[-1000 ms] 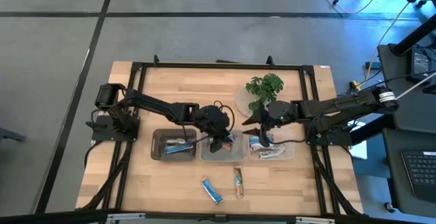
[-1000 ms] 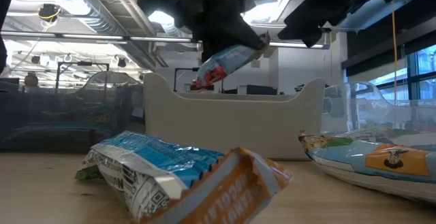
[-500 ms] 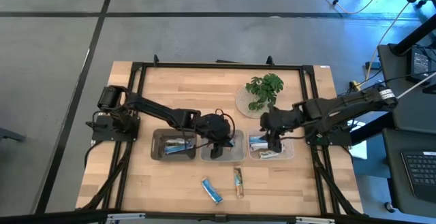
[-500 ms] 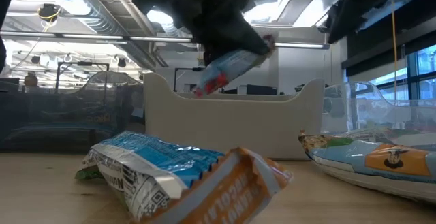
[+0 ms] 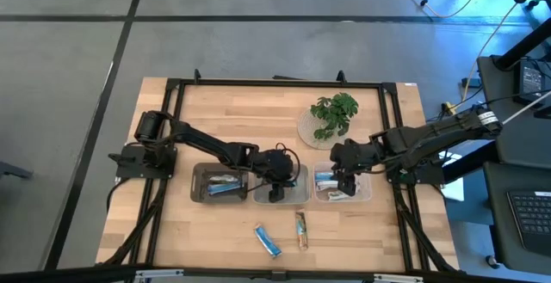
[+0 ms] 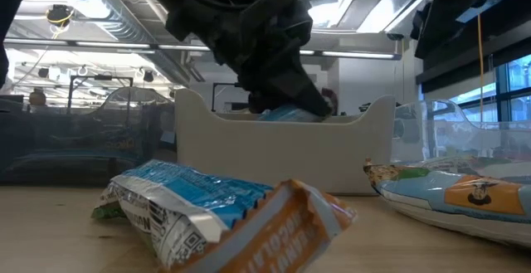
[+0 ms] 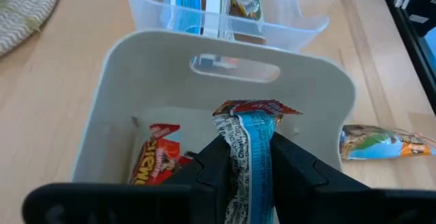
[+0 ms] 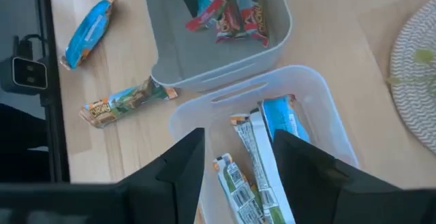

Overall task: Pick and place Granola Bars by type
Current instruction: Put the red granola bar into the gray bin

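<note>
I need to open my left gripper now, because the blue-and-silver bar (image 7: 253,142) is low inside the white rim (image 7: 231,47) and would lie in the tray.
My left gripper (image 5: 275,185) is low over the white middle tray (image 7: 109,81), shut on a blue-and-silver granola bar (image 7: 246,157) with a red end. In the low view this bar (image 6: 286,114) just shows above the tray's rim. A red bar (image 7: 153,164) lies on the tray's floor. My right gripper (image 8: 240,166) hangs open, holding nothing, above the clear right tray (image 8: 320,108), which holds silvery-green and blue bars (image 8: 262,159). The left tray (image 5: 201,173) holds a blue bar. My left gripper pinches the bar's wrapped body (image 7: 238,142) between its two fingers (image 7: 212,161). The fingers slant down toward the table's right, and the bar lies along them. Its red end (image 7: 249,108) sticks out past the fingertips, clear of the tray's floor.
A blue bar (image 5: 268,240) and a brown bar (image 5: 300,229) lie loose on the wood near the front edge. A leafy plant on a round plate (image 5: 331,115) stands behind the right tray. A black frame (image 5: 258,83) runs around the table.
My left gripper has gone down with the bar, which hung well above the middle tray's rim and now sits at rim height inside it. My right gripper has swung from beside the plant toward the near edge, over the right tray, and tipped downward.
</note>
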Controlling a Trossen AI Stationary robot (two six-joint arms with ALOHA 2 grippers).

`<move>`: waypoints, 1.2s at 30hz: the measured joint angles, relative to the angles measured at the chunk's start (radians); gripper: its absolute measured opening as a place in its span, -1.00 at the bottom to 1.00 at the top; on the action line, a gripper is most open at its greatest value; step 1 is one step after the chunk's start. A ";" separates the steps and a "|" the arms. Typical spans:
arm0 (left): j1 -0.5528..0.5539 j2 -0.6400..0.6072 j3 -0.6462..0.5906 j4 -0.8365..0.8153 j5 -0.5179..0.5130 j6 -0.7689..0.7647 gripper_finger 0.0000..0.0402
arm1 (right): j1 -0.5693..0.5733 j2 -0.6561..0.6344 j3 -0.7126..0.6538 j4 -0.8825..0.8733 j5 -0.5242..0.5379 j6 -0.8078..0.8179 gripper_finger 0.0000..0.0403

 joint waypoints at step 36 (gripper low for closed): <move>-0.024 -0.194 0.002 0.164 0.018 0.004 0.15 | 0.024 0.133 -0.002 -0.009 0.028 0.234 -0.12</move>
